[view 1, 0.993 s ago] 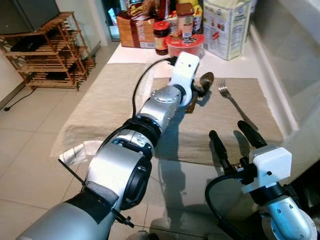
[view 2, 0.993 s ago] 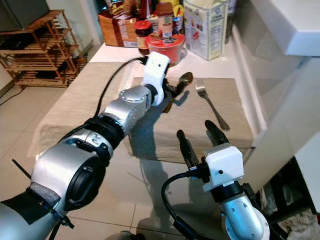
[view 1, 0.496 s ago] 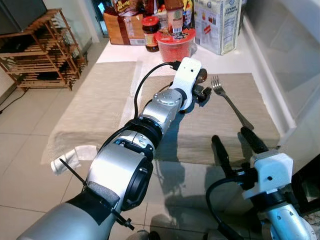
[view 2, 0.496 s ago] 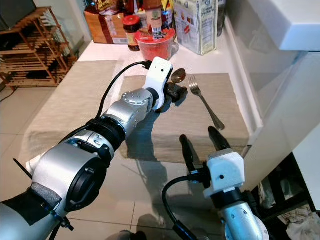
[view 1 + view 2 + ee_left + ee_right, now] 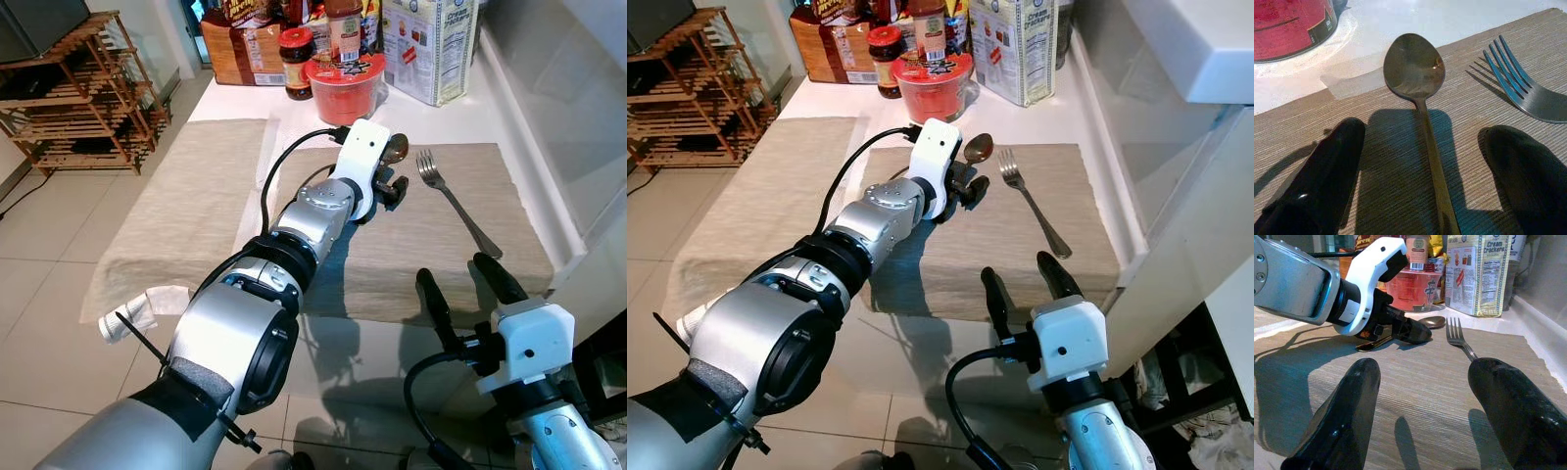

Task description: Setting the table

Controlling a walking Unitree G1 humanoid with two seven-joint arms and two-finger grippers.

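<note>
The spoon has a round, sloping bowl, so my left gripper will next grab its thin handle (image 5: 1430, 142) by the straight sides, just below the bowl.
A metal spoon (image 5: 1413, 66) lies on the beige placemat (image 5: 421, 255), its bowl toward the red tub. My left gripper (image 5: 1425, 139) is open and low over the mat. Its black fingers (image 5: 1334, 166) stand on either side of the spoon's handle without touching it. A metal fork (image 5: 456, 201) lies to the right of the spoon on the same mat. My right gripper (image 5: 460, 284) is open and holds nothing, hovering at the mat's near edge, right beside the end of the fork's handle (image 5: 1459, 340).
Behind the mat stand a red tub (image 5: 345, 78), a jar (image 5: 297, 49), a cracker box (image 5: 423, 44) and a brown bag (image 5: 245, 49). A second placemat (image 5: 186, 211) lies to the left. A wooden rack (image 5: 73, 98) stands far left and a white ledge (image 5: 578, 147) at the right.
My left gripper moved down over the spoon on the mat, staying open. The camera shifted a little; the right gripper stays open.
</note>
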